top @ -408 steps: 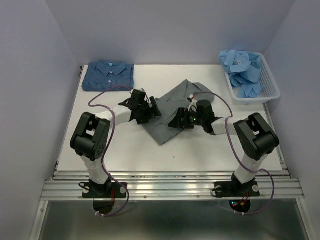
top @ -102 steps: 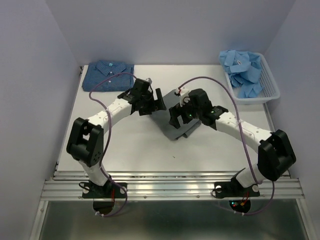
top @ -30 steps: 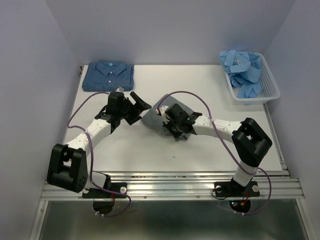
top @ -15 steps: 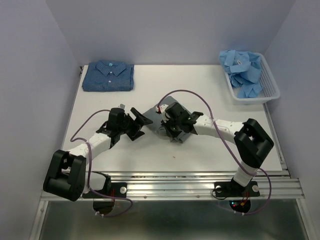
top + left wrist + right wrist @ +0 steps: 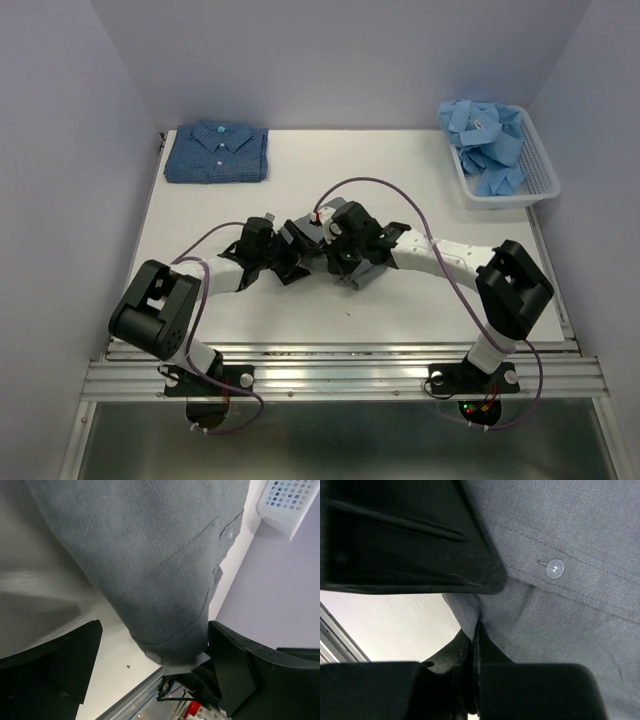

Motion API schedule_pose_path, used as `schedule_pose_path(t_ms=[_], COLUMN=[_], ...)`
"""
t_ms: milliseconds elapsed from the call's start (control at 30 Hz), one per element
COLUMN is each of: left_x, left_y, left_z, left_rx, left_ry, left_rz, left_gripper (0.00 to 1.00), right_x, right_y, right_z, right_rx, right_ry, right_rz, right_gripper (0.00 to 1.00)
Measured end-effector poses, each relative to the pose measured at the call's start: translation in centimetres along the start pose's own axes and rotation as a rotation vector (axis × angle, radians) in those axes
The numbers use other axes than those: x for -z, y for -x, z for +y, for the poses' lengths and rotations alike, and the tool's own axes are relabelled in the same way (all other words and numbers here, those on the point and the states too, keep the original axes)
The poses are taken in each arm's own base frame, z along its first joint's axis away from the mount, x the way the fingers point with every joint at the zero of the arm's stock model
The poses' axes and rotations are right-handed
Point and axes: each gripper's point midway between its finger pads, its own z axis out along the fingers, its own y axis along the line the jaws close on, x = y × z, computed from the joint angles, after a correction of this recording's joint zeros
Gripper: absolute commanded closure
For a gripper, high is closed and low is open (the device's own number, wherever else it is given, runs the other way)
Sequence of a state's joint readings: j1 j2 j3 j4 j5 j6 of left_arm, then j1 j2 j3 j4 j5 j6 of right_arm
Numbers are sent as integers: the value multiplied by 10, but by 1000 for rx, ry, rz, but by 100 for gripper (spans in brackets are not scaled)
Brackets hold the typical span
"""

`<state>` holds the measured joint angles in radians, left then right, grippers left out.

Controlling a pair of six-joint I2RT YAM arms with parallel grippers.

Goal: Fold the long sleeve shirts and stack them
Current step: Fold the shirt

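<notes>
I should next grab the grey shirt's rolled edge (image 5: 314, 263) (image 5: 159, 644) with my left gripper beside my right gripper, so my right gripper can let go and my left can turn the folded shirt.
A plain grey long sleeve shirt (image 5: 366, 268) lies bunched mid-table, mostly hidden under both grippers. My right gripper (image 5: 344, 260) is shut on a fold of its cloth (image 5: 476, 630), just below a clear button (image 5: 555, 568). My left gripper (image 5: 297, 260) is open and right beside it; in the left wrist view the shirt's rolled edge (image 5: 165, 630) hangs between the two spread fingers (image 5: 55, 665). A dark blue patterned shirt (image 5: 216, 152) lies folded at the far left corner. Light blue shirts (image 5: 487, 140) are heaped in the basket.
The white slatted basket (image 5: 540, 180) stands at the far right edge and shows again in the left wrist view (image 5: 290, 500). Purple walls close the table on three sides. A metal rail (image 5: 340, 375) runs along the near edge.
The left arm has swung in from the left, and its open fingers now straddle the grey shirt's edge. The right gripper has moved and closed on the shirt.
</notes>
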<state>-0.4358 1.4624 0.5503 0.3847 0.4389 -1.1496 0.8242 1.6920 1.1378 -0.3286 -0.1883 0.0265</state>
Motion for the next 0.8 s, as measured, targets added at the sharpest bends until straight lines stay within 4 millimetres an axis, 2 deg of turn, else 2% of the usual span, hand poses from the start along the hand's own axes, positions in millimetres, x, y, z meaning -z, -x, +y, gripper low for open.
schedule_pose_path(t_ms=[133,400,467,500,567,600,633,700,767,800], left_x=[-15,-45,-53,-57,-63,-66,-67,-70,-72,-72], left_y=[-4,-10,-12,-13,-13,-13,-14,-15,-15,-14], left_z=[0,-26,-28,-28,-28,-29,-31,-33,-37,-39], left_rx=[14,-11,-13,-14,-15,-11,-14,-32,-53,-68], left_ry=[8,-39,-41,-39,-36,-37,-42,-46,-55,-61], left_rz=[25,67,84,92,103,110,118,124,132,131], left_gripper=[1,2,21,45,61,73,100,100,100,100], right_x=[2,3,2,2,2,2,2,3,4,5], right_y=[2,5,5,5,5,6,6,5,5,6], right_z=[5,16,18,18,18,18,18,18,16,15], right_rx=[5,16,20,22,24,26,27,26,29,33], right_ry=[24,71,75,77,76,74,73,72,63,59], right_rz=[-6,-16,-19,-19,-20,-23,-25,-23,-28,-33], right_gripper=[99,99,99,99,99,99,99,97,84,70])
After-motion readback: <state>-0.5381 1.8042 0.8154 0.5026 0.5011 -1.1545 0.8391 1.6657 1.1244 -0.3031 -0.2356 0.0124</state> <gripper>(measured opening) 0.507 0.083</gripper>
